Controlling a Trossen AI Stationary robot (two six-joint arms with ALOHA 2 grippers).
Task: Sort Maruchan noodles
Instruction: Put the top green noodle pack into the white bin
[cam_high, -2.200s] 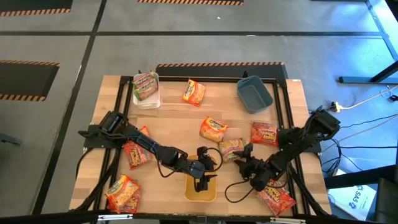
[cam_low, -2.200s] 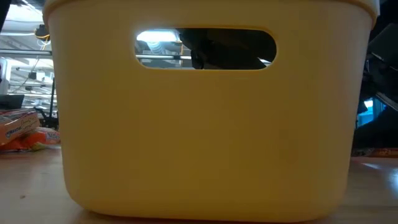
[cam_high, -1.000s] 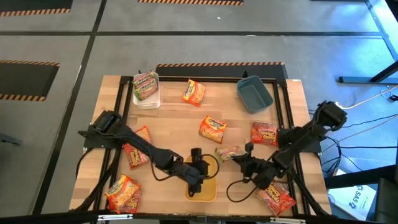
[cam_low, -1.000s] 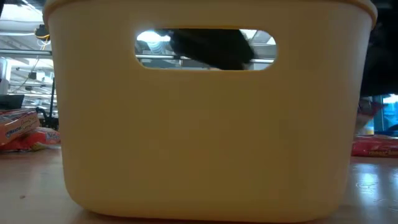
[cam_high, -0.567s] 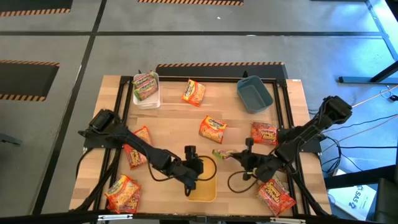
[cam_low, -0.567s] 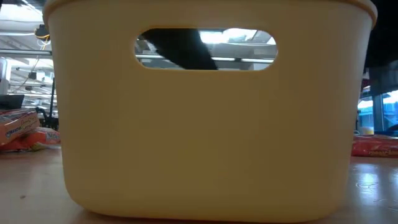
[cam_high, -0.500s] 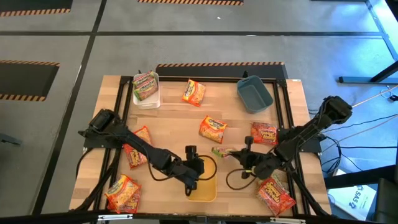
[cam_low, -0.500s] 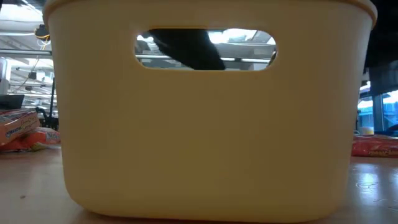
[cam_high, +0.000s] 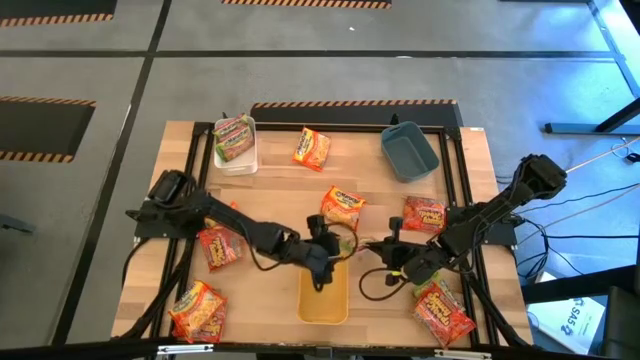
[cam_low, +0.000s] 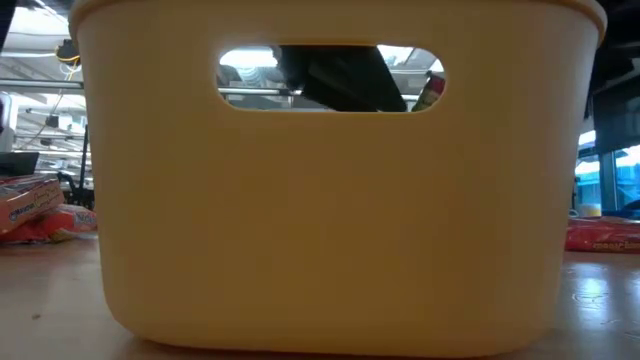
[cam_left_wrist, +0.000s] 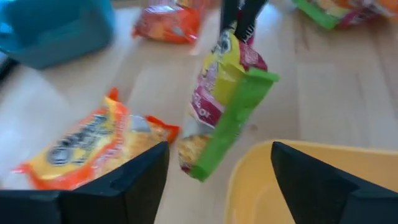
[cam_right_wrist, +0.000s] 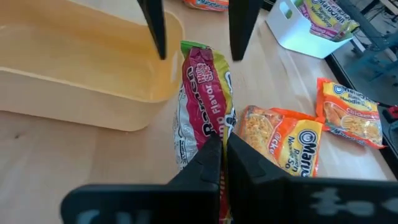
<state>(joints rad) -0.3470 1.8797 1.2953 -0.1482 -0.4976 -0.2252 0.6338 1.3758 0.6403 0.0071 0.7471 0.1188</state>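
Observation:
My left gripper grabs the green-pink packet by its green end (cam_left_wrist: 230, 124) next, to sort it.
A green-pink noodle packet (cam_high: 352, 243) hangs just past the far right corner of the yellow bin (cam_high: 322, 295), with my right gripper (cam_right_wrist: 222, 149) shut on it. My left gripper (cam_left_wrist: 217, 149) is open and faces the packet over the bin's far end. Its two fingers (cam_right_wrist: 152, 25) stand on either side of the packet's green end (cam_right_wrist: 196, 46) without touching it. Orange packets (cam_high: 342, 207) (cam_high: 311, 148) and red ones (cam_high: 425, 214) lie flat on the table. One more green-pink packet (cam_high: 233, 138) lies in the white bin (cam_high: 240, 160). My right gripper pinches the packet's end (cam_right_wrist: 214, 134) that faces the table's right, between its two fingers. The fingers come nearly level from the right and lie along the packet. The packet stands on edge and slopes away from the fingers. Its green end (cam_left_wrist: 239, 99) is lowest, beside the bin's rim.
The blue bin (cam_high: 408, 152) stands at the far right, and the white bin at the far left. More packets lie at the near left (cam_high: 197, 310), the mid left (cam_high: 216, 245) and the near right (cam_high: 441, 313). The yellow bin's wall (cam_low: 330, 200) fills the low view.
My right gripper has carried the green-pink packet a little toward the table's left, up to the yellow bin's far corner. My left gripper has moved from over the bin toward the far and right side, up to the packet.

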